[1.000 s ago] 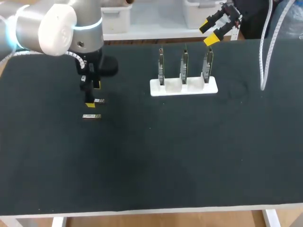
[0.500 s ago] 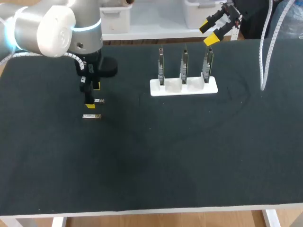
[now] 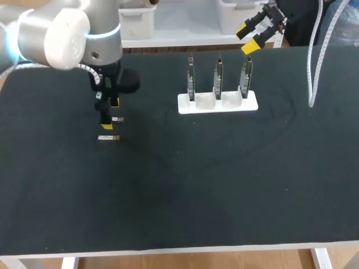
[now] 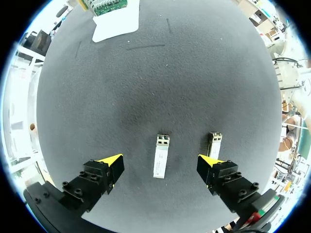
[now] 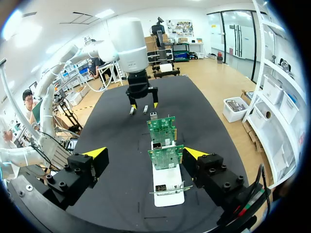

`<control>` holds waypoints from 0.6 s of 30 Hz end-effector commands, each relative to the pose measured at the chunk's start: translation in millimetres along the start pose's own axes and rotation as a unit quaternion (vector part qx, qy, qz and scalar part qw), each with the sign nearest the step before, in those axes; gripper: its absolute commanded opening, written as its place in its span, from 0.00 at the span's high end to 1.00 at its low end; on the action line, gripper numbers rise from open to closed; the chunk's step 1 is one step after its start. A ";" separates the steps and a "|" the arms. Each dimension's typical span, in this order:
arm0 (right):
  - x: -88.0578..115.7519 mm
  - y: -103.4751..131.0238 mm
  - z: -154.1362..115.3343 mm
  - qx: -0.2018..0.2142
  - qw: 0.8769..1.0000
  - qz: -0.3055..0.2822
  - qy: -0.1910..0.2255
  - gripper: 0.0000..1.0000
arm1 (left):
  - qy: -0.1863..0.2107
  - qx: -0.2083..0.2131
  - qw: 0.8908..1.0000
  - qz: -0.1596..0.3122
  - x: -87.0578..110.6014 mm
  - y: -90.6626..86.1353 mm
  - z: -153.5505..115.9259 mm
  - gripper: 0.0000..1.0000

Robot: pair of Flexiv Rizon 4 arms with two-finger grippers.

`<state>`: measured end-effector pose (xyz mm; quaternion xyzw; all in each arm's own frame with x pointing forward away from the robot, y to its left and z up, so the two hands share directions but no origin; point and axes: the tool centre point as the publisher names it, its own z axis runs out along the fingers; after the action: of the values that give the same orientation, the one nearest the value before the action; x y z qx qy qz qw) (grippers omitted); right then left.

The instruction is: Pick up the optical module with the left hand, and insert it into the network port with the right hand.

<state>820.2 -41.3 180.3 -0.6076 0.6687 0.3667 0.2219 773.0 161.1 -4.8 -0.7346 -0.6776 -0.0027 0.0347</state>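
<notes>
My left gripper grabs the optical module's plain end [image 4: 159, 171] next, to leave the end with the two openings free for my right hand.
Two small silver optical modules lie side by side on the black mat, one [image 3: 118, 119] behind the other [image 3: 109, 138]. My left gripper [image 3: 110, 112] hangs open just above them. In the left wrist view one module [image 4: 161, 155] lies between the fingers, touching neither. The second module [image 4: 214, 143] lies beside one yellow fingertip [image 4: 209, 162]. A white holder [image 3: 217, 102] carries three upright circuit boards [image 5: 164, 141] with network ports. My right gripper [image 3: 255, 33] is open and empty, raised over the table's far edge behind the holder [image 5: 167, 187].
A white cable [image 3: 310, 67] hangs over the mat at the far right. The black mat [image 3: 196, 185] stretches bare from the holder to the front edge.
The left arm has edged very slightly over the modules. The modules, the holder and the right arm have not moved.
</notes>
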 end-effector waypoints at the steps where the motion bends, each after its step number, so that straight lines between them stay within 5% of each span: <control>1: -2.1 -7.9 -1.7 -0.088 0.996 0.000 0.002 0.00 | -0.004 -0.009 1.000 0.003 2.2 -6.5 3.5 0.00; 18: -2.1 -7.9 -1.7 -0.088 0.996 0.000 0.002 0.00 | -0.003 -0.017 1.000 -0.007 11.2 -4.4 8.4 0.00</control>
<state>820.3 -41.3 180.4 -0.6076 0.6687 0.3667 0.2219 768.0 173.1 -11.8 -0.7300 -0.6831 -0.0134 0.0190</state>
